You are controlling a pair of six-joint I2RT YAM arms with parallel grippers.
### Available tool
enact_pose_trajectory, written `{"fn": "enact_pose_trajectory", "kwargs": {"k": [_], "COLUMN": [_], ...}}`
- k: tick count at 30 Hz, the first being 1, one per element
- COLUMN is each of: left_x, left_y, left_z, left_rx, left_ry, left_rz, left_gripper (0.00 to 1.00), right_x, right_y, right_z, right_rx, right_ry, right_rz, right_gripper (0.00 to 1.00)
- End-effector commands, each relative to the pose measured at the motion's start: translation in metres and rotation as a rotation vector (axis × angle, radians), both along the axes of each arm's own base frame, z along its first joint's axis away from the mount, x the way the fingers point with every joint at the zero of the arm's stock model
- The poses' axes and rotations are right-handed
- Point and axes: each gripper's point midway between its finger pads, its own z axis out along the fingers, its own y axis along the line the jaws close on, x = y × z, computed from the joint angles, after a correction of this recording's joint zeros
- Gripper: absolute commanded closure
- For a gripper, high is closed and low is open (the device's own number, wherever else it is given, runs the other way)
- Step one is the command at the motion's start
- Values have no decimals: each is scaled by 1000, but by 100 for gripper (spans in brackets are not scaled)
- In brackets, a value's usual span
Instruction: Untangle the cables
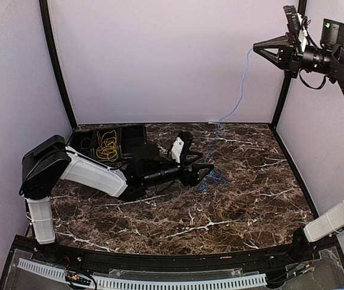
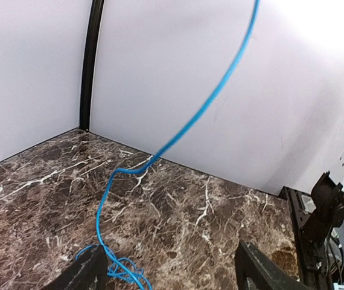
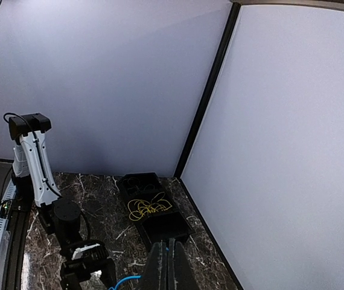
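The bundle should stay free to untangle. My left gripper should next grab the blue cable's hanging strand (image 1: pixel 210 150) just above the loose bundle (image 1: pixel 211 178).
The blue cable (image 1: pixel 239 99) runs slack from my right gripper (image 1: pixel 258 47), raised high at the back right, down to a loose blue bundle (image 1: pixel 211 178) on the marble table. My right gripper's fingers (image 3: pixel 160 269) are shut on the cable's end. My left gripper (image 1: pixel 205 171) hovers above the table with its jaws wide open and the bundle (image 2: pixel 121 269) lower down, on the marble. In the left wrist view the cable (image 2: pixel 178 133) rises up and away. The yellow cable (image 1: pixel 107 145) lies in loops in the middle compartment of a black tray (image 1: pixel 137 134).
The black tray sits at the table's back left corner; its left compartment holds a black cable (image 1: pixel 87 142), and its right compartment is empty. The left arm (image 1: pixel 93 172) stretches across the table's middle. Grey walls close in the back and both sides.
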Motion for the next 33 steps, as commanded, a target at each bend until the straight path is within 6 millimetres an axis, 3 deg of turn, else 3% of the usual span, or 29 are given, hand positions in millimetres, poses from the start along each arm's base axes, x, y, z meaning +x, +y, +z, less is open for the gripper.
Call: {"fn": "enact_pose_trajectory", "kwargs": {"k": [1, 2, 3, 8, 11, 16, 17, 18, 19, 20, 21, 22, 23, 24, 25, 26, 29, 33], "left_x": [13, 18, 22, 36, 34, 31, 29, 29, 29, 30, 31, 32, 34, 35, 36, 37, 31, 23], "left_y": [-25, -29, -34, -52, -62, -56, -54, -48, -43, -36, -28, -20, -11, -5, 3, 9, 22, 32], "left_z": [7, -6, 0, -16, -16, -14, -2, -6, 8, 7, 22, 23, 39, 41, 50, 47, 62, 72], "left_rx": [-30, 1, -6, 44, 42, 13, -11, -3, -20, -6, -15, -1, -2, 13, 29, 62, 67, 54], "left_ry": [112, 142, 146, 184, 206, 226, 211, 213, 197, 192, 176, 164, 150, 135, 134, 138, 145, 165], "left_rz": [2, 13, 17, 26, -26, -30, -32, -23, -9, 8, 34, 51, 82, 99, 128, 149, 167, 164], "left_gripper": [23, 24, 27, 44, 65, 96, 98, 100, 100, 100, 100, 100, 100, 100, 100, 100, 100, 100], "right_x": [-19, -19, -20, -22, -22, -16, -10, -4, 3, 11, 25, 34, 42, 49, 55, 59, 65, 68], "right_y": [-4, -4, -4, -4, -4, -6, -6, -7, -8, -8, -7, -6, -6, -4, -4, -3, 7, 26], "right_z": [17, 17, 17, 16, 15, 4, -3, -14, -27, -43, -75, -101, -128, -159, -186, -215, -289, -356], "right_rx": [29, 29, 30, 29, 27, 7, -4, -16, -33, -51, -74, -89, -107, -131, -154, -186, -289, -398], "right_ry": [-61, -60, -59, -58, -57, -57, -52, -39, -26, -13, 45, 89, 130, 175, 206, 240, 313, 376], "right_rz": [19, 19, 20, 23, 21, -11, -31, -54, -76, -96, -116, -128, -137, -141, -148, -146, -135, -116], "right_gripper": [100, 100, 100, 100, 100, 100, 100, 100, 94, 79, 62, 51, 42, 37, 32, 31, 30, 28]}}
